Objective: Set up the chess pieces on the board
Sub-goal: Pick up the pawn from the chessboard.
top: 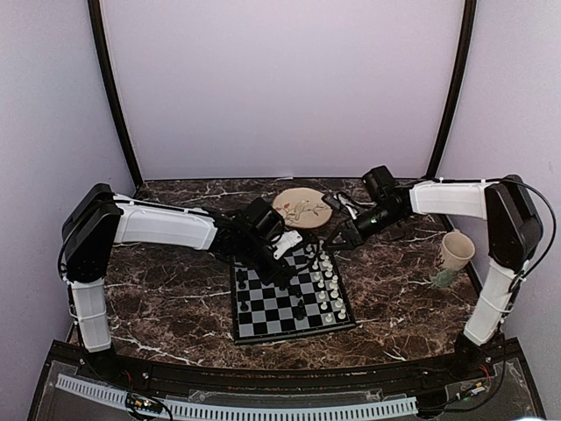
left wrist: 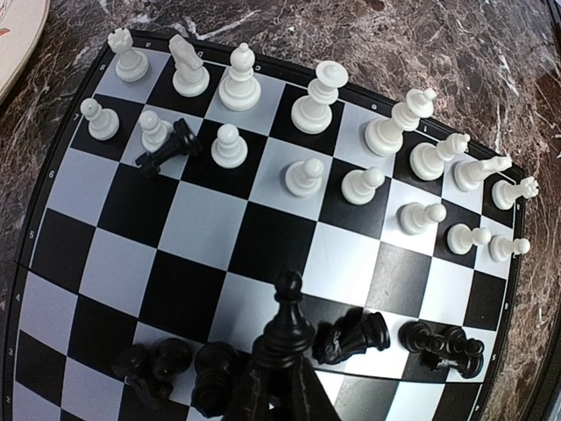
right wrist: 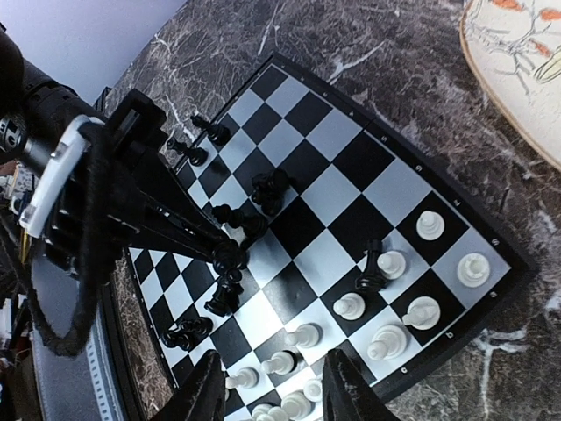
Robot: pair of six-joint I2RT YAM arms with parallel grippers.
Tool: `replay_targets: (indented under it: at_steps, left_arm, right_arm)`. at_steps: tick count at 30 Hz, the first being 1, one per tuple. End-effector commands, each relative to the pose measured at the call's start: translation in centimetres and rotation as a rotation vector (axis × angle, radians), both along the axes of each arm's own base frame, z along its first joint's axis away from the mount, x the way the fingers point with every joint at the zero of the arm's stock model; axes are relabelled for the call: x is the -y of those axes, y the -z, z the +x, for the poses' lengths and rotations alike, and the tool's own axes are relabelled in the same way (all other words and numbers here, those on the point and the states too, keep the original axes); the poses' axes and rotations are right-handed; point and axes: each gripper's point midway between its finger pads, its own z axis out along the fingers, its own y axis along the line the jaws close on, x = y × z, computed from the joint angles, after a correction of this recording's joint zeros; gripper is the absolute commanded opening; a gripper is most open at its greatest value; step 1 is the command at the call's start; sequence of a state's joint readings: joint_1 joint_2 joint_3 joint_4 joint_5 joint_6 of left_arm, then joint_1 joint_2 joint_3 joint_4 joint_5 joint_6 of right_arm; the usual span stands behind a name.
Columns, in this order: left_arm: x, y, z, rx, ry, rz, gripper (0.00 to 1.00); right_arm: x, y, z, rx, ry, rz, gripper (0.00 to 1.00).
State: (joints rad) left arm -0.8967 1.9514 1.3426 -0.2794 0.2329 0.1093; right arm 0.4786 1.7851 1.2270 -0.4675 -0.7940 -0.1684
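I should grab the black piece by its narrow upper part (right wrist: 374, 254) with my right gripper next. Then its base stays free to stand on its square.
The board (top: 263, 317) lies on the marble table between my arms. White chess pieces (left wrist: 307, 175) stand in two rows along its far side in the left wrist view, on its right side in the top view (top: 326, 282). My left gripper (left wrist: 279, 373) is shut on a black piece (left wrist: 286, 323) and holds it upright over the black side; it also shows in the top view (top: 270, 266). Several black pieces (left wrist: 351, 338) lie toppled on that side. One black piece (left wrist: 171, 145) leans among the white pawns. My right gripper (right wrist: 276, 390) is open and empty above the white rows.
A round beige floral plate (top: 301, 209) sits just behind the board. A pale cup (top: 456, 253) stands at the right by the right arm. The left arm's fingers (right wrist: 175, 219) reach across the board in the right wrist view.
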Motion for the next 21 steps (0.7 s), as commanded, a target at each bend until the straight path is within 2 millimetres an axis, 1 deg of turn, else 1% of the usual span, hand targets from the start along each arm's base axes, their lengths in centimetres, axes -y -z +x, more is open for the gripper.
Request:
replay_targets:
  at_steps: [1,6,11,17,21]
  left_arm:
    - [0.5,-1.9,0.1,0.026,-0.009,-0.072,0.1]
    - [0.5,-2.9,0.2,0.054,-0.013,-0.099,0.11]
    - [0.5,-3.6,0.1,0.07,-0.016,-0.115,0.11]
    - [0.6,-4.7,0.0,0.095,-0.015,-0.139,0.12]
    - [0.6,-4.8,0.0,0.097,-0.014,-0.141,0.12]
  right_arm:
    - [-2.2,-0.1,-0.6,-0.087,-0.047,0.052,0.38]
    - [-4.4,0.4,-1.6,-0.138,-0.099,0.058,0.39]
    - [-5.6,0.7,-1.9,-0.162,-0.117,0.049,0.39]
    - [-6.1,1.5,-1.8,-0.17,-0.111,0.015,0.4]
    - [-6.4,1.5,-2.3,-0.192,-0.127,0.026,0.41]
